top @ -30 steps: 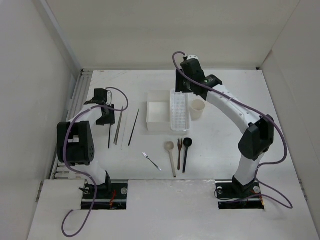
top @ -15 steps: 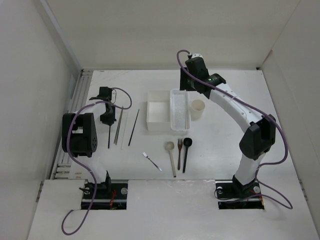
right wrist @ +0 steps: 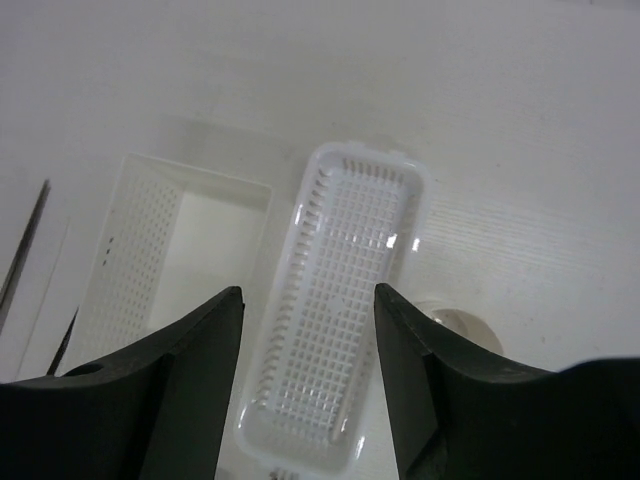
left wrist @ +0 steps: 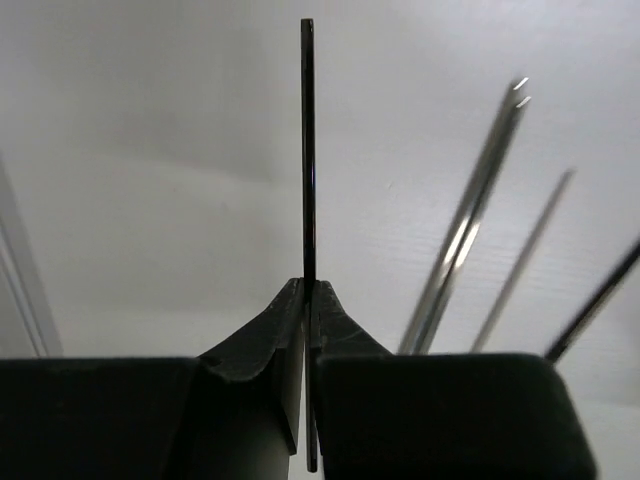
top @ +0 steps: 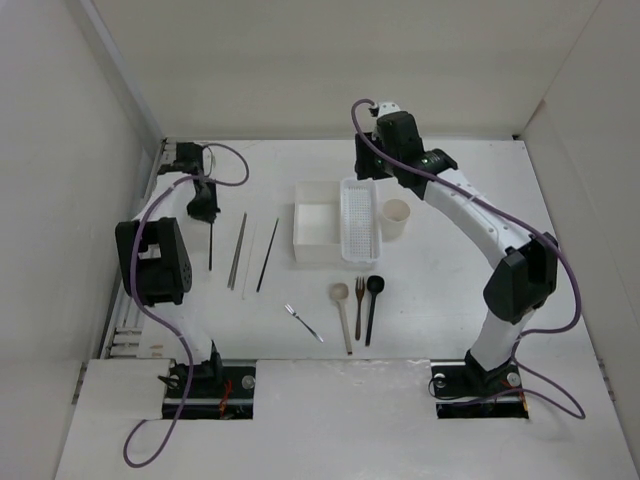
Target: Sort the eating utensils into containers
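Note:
My right gripper grabs the dark chopstick's loose end (top: pixel 210 262) sticking out from my left gripper next, to lay the chopstick lengthwise in the tray (top: pixel 360 222).
My left gripper (top: pixel 203 207) is at the far left, shut on a dark chopstick (top: pixel 210 246). In the left wrist view the dark chopstick (left wrist: pixel 308 160) sticks straight out from the pinched jaws of that gripper (left wrist: pixel 308 287). Four more chopsticks (top: pixel 238 250) lie to its right, the rightmost one dark (top: pixel 267 255). My right gripper (top: pixel 372 168) hovers open over the far end of the perforated tray (top: pixel 360 222), the tray (right wrist: pixel 350 230) showing between its fingers. The white square box (top: pixel 318 232) and beige cup (top: pixel 396 218) flank the tray. Nearer lie the silver fork (top: pixel 303 322), pale wooden spoon (top: pixel 342 315), brown fork (top: pixel 359 305) and black spoon (top: pixel 372 305).
White walls enclose the table on the left, back and right. A ribbed rail (top: pixel 150 190) runs along the left edge beside my left arm. Both arm bases (top: pixel 210 380) sit at the near edge.
The left gripper has shut on the dark chopstick and carried it toward the far left corner. The right gripper has shifted slightly right over the tray and opened a little.

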Controlling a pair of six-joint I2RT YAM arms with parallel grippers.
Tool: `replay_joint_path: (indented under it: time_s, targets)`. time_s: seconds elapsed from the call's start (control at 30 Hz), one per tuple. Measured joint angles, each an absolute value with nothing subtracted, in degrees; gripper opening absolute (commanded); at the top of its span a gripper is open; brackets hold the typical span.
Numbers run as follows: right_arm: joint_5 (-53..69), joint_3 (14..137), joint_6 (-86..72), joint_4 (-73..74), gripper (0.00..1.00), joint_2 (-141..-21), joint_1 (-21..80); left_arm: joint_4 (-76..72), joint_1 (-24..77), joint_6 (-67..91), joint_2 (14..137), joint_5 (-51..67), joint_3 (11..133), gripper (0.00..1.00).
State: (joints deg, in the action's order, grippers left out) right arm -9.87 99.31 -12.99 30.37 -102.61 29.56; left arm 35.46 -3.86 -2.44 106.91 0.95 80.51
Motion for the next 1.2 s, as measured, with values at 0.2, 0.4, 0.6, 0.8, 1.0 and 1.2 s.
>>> replay_joint_path:
  time_s: [0.2,0.4,0.6,0.8,1.0,1.2]
  targets:
    - [4.62,94.17,-8.62,22.72,0.75,-97.67,31.35,37.69,-3.79,-1.61,103.55,6.24,94.0,0.0]
    - [18.02,101.84,-6.92,16.82,0.77,-102.96,36.91,37.04,-1.63,2.68,97.65,10.07,100.57,0.0]
    - [30.65,112.29,-13.82,5.72,0.7,-113.21,39.53,34.3,4.45,8.56,93.84,12.56,103.83,0.0]
    - [33.23,115.02,-21.89,1.28,0.63,-119.5,39.05,32.51,7.94,13.23,93.8,12.56,106.67,0.0]
    - [31.46,114.58,-25.54,0.8,0.63,-120.62,39.09,32.38,10.09,16.1,93.8,11.4,106.67,0.0]
    - [31.07,114.58,-27.31,0.25,0.41,-120.62,39.09,32.4,12.43,16.93,93.8,10.46,106.67,0.0]
